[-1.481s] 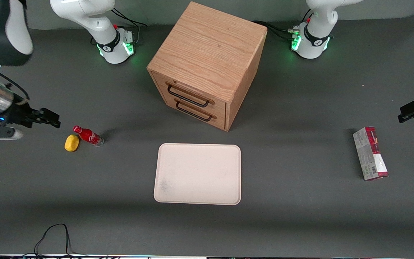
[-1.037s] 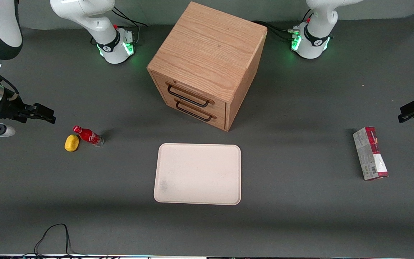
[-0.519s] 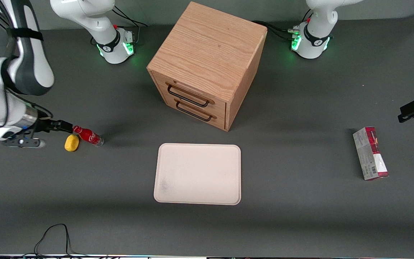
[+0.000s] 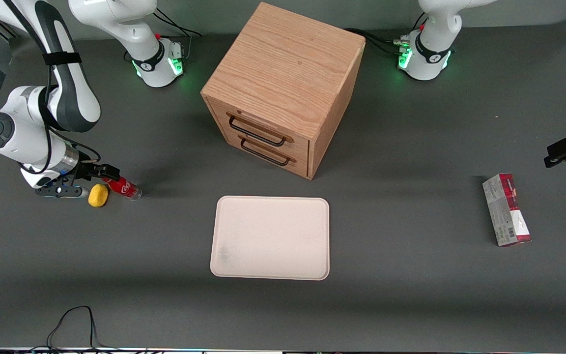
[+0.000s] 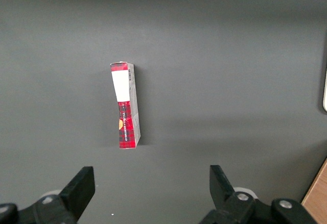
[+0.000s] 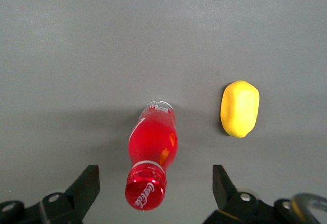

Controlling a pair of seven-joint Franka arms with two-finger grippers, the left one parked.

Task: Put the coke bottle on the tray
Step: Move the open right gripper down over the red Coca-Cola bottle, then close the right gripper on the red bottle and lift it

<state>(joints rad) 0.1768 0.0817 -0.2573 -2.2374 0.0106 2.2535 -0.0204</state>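
The robot's right gripper needs to grab the coke bottle by its red cap end [image 6: 145, 188] next, and then the robot will place the bottle on the tray.
The coke bottle [image 4: 126, 188], small and red with a clear base, lies on its side on the dark table, beside a yellow lump. Its red cap [image 6: 146, 191] points toward the working arm's end of the table. My right gripper [image 4: 104, 172] is open and low over the cap end, which it hides in the front view. In the right wrist view the gripper [image 6: 153, 189] has one black finger [image 6: 84, 187] on each side of the cap, well apart from it. The cream tray [image 4: 270, 238] lies flat at the table's middle, nearer the front camera than the wooden drawer box.
A yellow rounded lump [image 4: 98, 195] lies close beside the bottle, just outside one finger [image 6: 240, 107]. A wooden drawer box [image 4: 283, 88] stands mid-table. A red-and-grey carton [image 4: 506, 209] lies toward the parked arm's end.
My right arm has swung in from the table's edge and come down toward the bottle, ending with the open fingers over its cap. The bottle, the lump and the tray have not moved.
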